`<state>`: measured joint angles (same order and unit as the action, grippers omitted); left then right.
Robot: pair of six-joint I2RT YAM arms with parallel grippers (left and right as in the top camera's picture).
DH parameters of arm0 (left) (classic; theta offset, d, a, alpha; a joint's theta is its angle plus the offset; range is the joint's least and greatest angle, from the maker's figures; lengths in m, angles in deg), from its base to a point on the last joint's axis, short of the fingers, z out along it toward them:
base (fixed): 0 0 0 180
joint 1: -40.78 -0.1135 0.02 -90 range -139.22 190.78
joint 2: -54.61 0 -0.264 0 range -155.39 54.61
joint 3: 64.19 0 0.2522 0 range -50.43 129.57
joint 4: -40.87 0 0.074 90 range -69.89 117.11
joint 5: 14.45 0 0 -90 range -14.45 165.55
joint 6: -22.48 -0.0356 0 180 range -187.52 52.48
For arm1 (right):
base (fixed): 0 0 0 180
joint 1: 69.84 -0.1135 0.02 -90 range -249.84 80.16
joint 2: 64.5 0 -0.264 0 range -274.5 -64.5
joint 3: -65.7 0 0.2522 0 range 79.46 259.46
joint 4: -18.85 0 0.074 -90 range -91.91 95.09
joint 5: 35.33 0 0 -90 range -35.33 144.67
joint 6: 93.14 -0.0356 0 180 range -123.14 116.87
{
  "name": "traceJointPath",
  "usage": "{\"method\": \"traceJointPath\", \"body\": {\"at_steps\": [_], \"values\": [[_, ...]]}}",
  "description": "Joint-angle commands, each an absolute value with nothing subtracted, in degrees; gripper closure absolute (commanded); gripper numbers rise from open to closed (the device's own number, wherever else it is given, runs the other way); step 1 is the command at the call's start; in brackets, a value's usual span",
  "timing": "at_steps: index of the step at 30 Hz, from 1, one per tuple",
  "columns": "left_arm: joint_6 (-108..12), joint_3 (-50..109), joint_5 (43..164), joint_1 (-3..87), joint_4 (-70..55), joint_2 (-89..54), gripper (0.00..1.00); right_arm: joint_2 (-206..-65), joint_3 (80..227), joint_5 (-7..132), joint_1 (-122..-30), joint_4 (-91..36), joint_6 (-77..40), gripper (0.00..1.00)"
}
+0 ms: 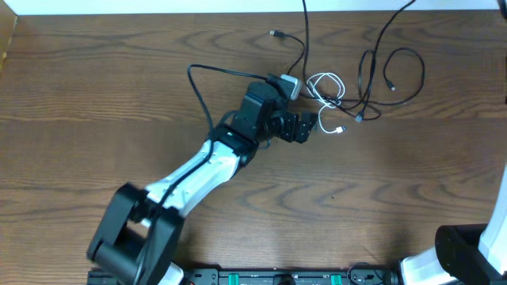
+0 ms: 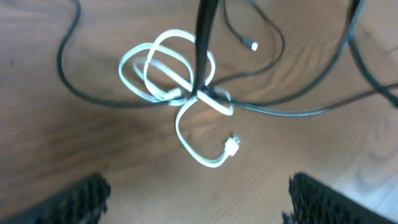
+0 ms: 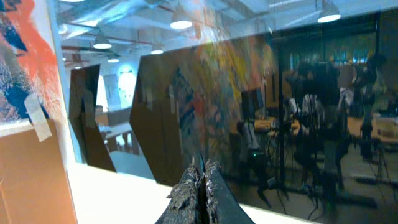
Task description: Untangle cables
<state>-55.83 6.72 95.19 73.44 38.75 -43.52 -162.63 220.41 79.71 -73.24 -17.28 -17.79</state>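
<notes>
The left gripper grabs the black cable where it meets the white loops next, to untangle it, and this leaves the cable's plug free.
The short white cable (image 1: 325,85) lies in loops on the wooden table, and its free plug (image 1: 340,129) points right. Black cables (image 1: 379,79) cross it and spread to the right and towards the back edge. My left gripper (image 1: 307,127) hovers just left of the white plug, open, with nothing between its fingers. In the left wrist view the white cable (image 2: 163,67) sits ahead of the gripper (image 2: 199,205), its plug (image 2: 232,144) nearest. A black cable (image 2: 204,37) runs over the loops. My right gripper (image 3: 202,171) is shut on a black cable, holding it up and facing away from the table.
Another black cable end with its plug (image 1: 274,33) lies near the back edge. The left arm's own thick cord (image 1: 207,73) arcs over the table left of the wrist. The right arm's base (image 1: 467,253) stands at the front right corner.
</notes>
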Motion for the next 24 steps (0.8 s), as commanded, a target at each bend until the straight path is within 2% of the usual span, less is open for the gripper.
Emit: {"method": "traceJointPath", "body": {"at_steps": [1,17,24], "values": [[-59.9,7.13,95.89,73.38,41.65,-46.21,0.08,-163.39,221.15,79.97,-72.82,-17.2,-18.77,0.99],[-63.02,7.13,95.89,77.99,57.98,-49.58,0.07,-163.87,221.11,82.04,-72.82,-22.31,-18.71,0.99],[-62.7,7.13,96.15,80.11,60.71,-49.55,0.07,-165.58,221.11,82.07,-72.82,-27.16,-17.2,0.99]]}}
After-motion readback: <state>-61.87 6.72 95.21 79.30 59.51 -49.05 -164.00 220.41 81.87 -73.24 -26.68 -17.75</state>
